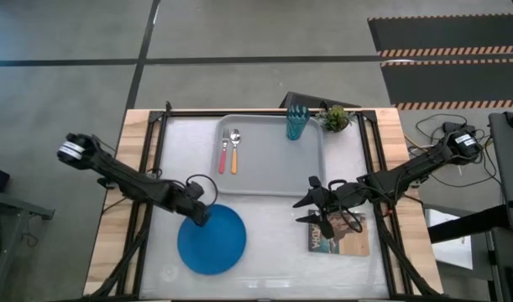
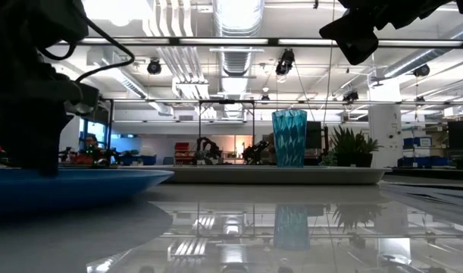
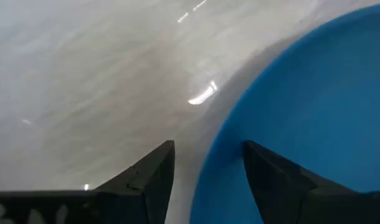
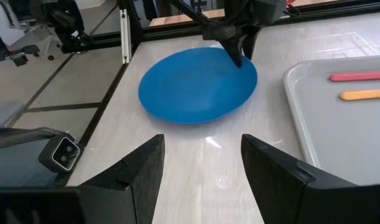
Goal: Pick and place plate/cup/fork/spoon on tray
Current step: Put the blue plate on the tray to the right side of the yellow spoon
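The blue plate needs to go to the grey tray [image 1: 273,180], so my left gripper should grab it by its rim [image 1: 185,222].
The blue plate [image 1: 214,242] lies flat on the table in front of the tray. My left gripper [image 1: 199,216] is open and down at the plate's far-left rim; one finger [image 3: 273,180] is over the plate's inside and the other [image 3: 149,177] is outside it over the table. The grey tray [image 1: 273,180] holds the pink-handled fork [image 1: 224,154], the orange-handled spoon [image 1: 235,153] and the upright teal cup [image 1: 296,123]. My right gripper [image 1: 309,201] is open and empty, right of the plate and above the table, near the tray's front right corner. My left gripper stands astride the plate's far-left rim [image 3: 208,168] from above, pointing down, one finger inside the rim and one outside. I cannot tell whether either finger touches the plate. The plate lies flat on the table.
A brown picture-covered book [image 1: 344,235] lies under the right arm at the front right. A small green potted plant [image 1: 336,117] stands beside the tray's far right corner. Bare table shows left of the tray and in front of the plate.
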`<state>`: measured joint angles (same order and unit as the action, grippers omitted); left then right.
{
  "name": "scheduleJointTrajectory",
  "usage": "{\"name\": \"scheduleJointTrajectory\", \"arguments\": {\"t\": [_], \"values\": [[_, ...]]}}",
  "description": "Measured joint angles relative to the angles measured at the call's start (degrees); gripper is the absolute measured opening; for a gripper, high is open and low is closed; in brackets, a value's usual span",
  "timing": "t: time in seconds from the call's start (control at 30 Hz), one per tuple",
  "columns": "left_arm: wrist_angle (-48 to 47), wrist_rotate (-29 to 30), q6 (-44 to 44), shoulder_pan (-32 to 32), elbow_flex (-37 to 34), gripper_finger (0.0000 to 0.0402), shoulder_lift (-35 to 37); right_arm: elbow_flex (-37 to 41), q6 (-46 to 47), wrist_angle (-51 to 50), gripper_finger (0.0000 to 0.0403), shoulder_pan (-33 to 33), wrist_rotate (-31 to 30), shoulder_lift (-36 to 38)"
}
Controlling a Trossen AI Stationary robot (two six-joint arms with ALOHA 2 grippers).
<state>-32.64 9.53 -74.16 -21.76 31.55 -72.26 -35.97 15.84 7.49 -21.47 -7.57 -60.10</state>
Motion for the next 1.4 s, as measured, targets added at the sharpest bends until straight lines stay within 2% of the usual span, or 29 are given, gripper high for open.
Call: {"name": "scheduleJointTrajectory", "arguments": {"t": [0.2,0.3,0.63,0.9,1.13,1.23,1.3,1.4], "values": [[1.3,-0.1,0.0,0.0,0.2,0.0170,-2.4,0.0,0.0,0.0,0.0201,0.0,0.0,0.0],[1.1,-0.1,-0.1,0.0,0.3,0.0150,-2.5,0.0,0.0,0.0,0.0201,0.0,0.0,0.0],[2.8,-0.4,-0.5,0.0,0.8,0.0011,-0.5,0.0,0.0,0.0,0.0201,0.0,0.0,0.0],[2.8,3.8,6.7,-0.5,3.7,0.0001,1.3,0.0,0.0,0.0,0.0201,0.0,0.0,0.0],[8.9,11.5,14.6,-0.5,5.2,0.0000,6.0,0.0,0.0,-0.3,0.0201,0.0,0.0,0.0],[15.0,15.0,18.2,-0.5,5.1,0.0001,8.0,0.1,0.0,-0.3,0.0201,0.0,0.0,0.0],[17.7,19.5,19.1,-0.3,4.9,0.0001,8.6,0.2,0.0,-0.3,0.0201,0.0,0.0,0.0],[21.2,30.1,19.1,0.2,4.8,0.0001,7.8,0.2,0.0,-0.3,0.0201,0.0,0.0,0.0]]}}
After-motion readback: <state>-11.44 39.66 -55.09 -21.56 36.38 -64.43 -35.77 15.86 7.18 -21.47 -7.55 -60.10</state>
